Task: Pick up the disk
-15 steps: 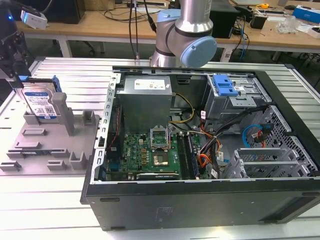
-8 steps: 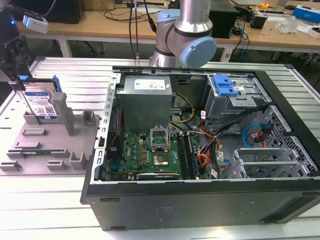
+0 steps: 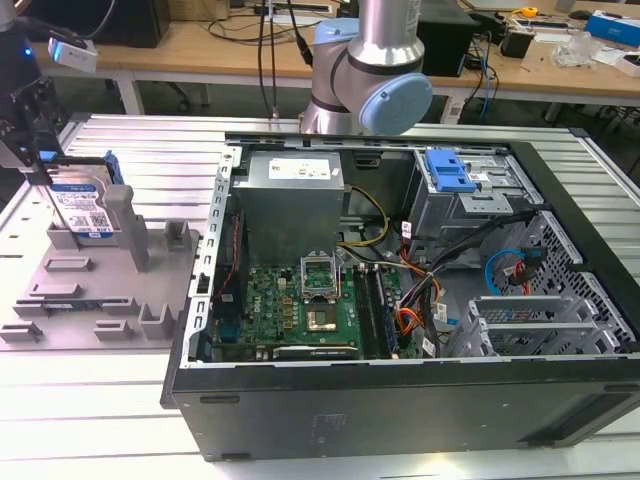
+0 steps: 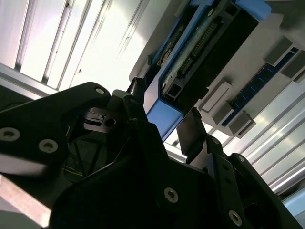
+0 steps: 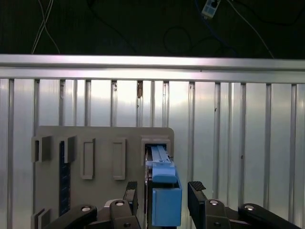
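Observation:
The robot's fingers reach down beside the upper blue bar end of the disk and would hold the disk if they closed now, so the gripper needs to close on it.
The disk (image 3: 84,208) stands on edge in a slot of the grey fixture plate (image 3: 100,295) at the exterior view's left; its white-and-blue label and blue side rails show. My gripper (image 3: 40,165) hangs over its upper end. In the first wrist view the gripper (image 5: 163,189) is open, with one black finger on each side of the disk's blue rail end (image 5: 165,198) and a narrow gap on both sides. The second wrist view also has the disk (image 4: 200,43) running between the gripper's (image 4: 164,112) fingers.
A tall grey post (image 3: 124,222) rises from the fixture right beside the disk. The open computer case (image 3: 400,310), with a blue bracket (image 3: 447,170), lies to the exterior view's right. The arm's base (image 3: 368,70) stands behind the case. The table is ribbed aluminium (image 5: 238,143).

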